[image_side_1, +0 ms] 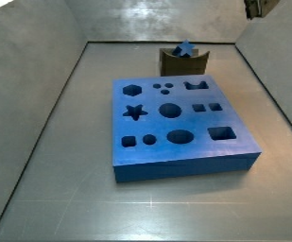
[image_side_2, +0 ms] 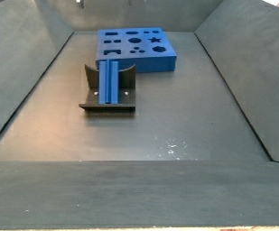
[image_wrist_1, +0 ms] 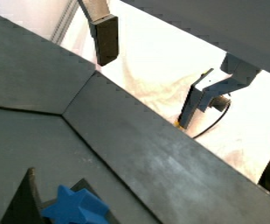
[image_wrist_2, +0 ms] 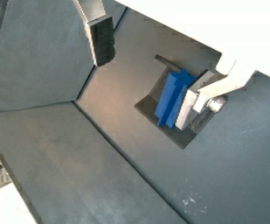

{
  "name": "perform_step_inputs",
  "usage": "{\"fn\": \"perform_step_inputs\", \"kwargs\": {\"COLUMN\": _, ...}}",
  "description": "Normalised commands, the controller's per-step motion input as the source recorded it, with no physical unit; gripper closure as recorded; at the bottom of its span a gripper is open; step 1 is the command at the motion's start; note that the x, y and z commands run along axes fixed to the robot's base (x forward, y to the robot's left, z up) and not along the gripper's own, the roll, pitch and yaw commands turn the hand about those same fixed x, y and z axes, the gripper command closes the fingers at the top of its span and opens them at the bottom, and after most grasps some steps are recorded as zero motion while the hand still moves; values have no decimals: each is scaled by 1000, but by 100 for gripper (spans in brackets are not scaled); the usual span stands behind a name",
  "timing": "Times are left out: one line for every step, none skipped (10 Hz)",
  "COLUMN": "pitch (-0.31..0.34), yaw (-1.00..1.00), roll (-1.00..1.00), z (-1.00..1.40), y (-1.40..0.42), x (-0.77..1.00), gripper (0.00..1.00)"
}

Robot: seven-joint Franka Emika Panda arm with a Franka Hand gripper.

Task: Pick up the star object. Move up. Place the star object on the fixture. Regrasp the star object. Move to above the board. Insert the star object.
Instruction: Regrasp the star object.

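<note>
My gripper is going to grab the star object by its sides near one star-shaped end (image_side_1: 185,48) next, so that it can put the star object into the board's star-shaped hole (image_side_1: 135,112).
The star object (image_side_2: 113,77) is a long blue prism with a star-shaped end. It lies on the fixture (image_side_2: 91,88) in front of the blue board (image_side_2: 139,47). It also shows in a side view (image_side_1: 183,48) on the fixture (image_side_1: 183,65), and in both wrist views (image_wrist_2: 172,96) (image_wrist_1: 76,207). The board's star-shaped hole (image_side_1: 135,112) is empty. My gripper (image_wrist_2: 151,70) is open and empty, its fingers (image_wrist_2: 102,42) wide apart, high above the fixture. Only its tip (image_side_1: 255,8) shows in a side view. It is out of sight in the side view looking toward the board.
The board (image_side_1: 180,128) has several holes of other shapes, all empty. Grey sloping bin walls (image_side_1: 35,85) enclose the floor on all sides. A bright area (image_wrist_1: 161,61) lies beyond the bin's rim.
</note>
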Motion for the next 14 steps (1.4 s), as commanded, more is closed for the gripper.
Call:
{"fn": "perform_step_inputs", "kwargs": {"pitch": 91, "yaw": 156, "roll": 230, "z": -7, "y": -34, "x": 89, "gripper": 0}}
{"fn": "perform_step_inputs", "kwargs": {"pitch": 35, "yaw": 159, "roll": 76, "z": -1000, "y": 72, "x": 35, "gripper": 0}}
{"fn": "perform_step_inputs", "kwargs": {"pitch": 7, "yaw": 160, "roll": 60, "z": -1000, "y": 71, "x": 37, "gripper": 0}}
{"fn": "perform_step_inputs", "kwargs": {"pitch": -31, "yaw": 150, "roll": 56, "z": -1000, "y": 67, "x": 49, "gripper": 0}}
{"fn": "perform_step_inputs", "kwargs": {"pitch": -64, "yaw": 131, "roll": 54, "z": -1000, "y": 62, "x": 57, "gripper": 0}}
{"fn": "perform_step_inputs", "kwargs": {"pitch": -94, "yaw": 101, "roll": 58, "z": -1000, "y": 59, "x": 65, "gripper": 0}}
{"fn": "perform_step_inputs", "kwargs": {"pitch": -111, "yaw": 73, "roll": 64, "z": -1000, "y": 52, "x": 72, "gripper": 0}}
{"fn": "perform_step_inputs", "kwargs": {"pitch": -109, "yaw": 39, "roll": 63, "z": -1000, "y": 48, "x": 79, "gripper": 0}}
{"fn": "perform_step_inputs", "kwargs": {"pitch": -103, "yaw": 14, "roll": 62, "z": -1000, "y": 45, "x": 87, "gripper": 0}}
{"fn": "perform_step_inputs", "kwargs": {"pitch": -92, "yaw": 1, "roll": 64, "z": -1000, "y": 43, "x": 89, "gripper": 0}}
{"fn": "perform_step_inputs", "kwargs": {"pitch": -77, "yaw": -19, "roll": 64, "z": -1000, "y": 34, "x": 101, "gripper": 0}}
{"fn": "perform_step_inputs", "kwargs": {"pitch": -57, "yaw": -28, "roll": 65, "z": -1000, "y": 30, "x": 109, "gripper": 0}}
{"fn": "perform_step_inputs", "kwargs": {"pitch": -30, "yaw": -28, "roll": 66, "z": -885, "y": 23, "x": 107, "gripper": 0}}
{"fn": "perform_step_inputs", "kwargs": {"pitch": -16, "yaw": -25, "roll": 63, "z": -748, "y": 14, "x": 103, "gripper": 0}}
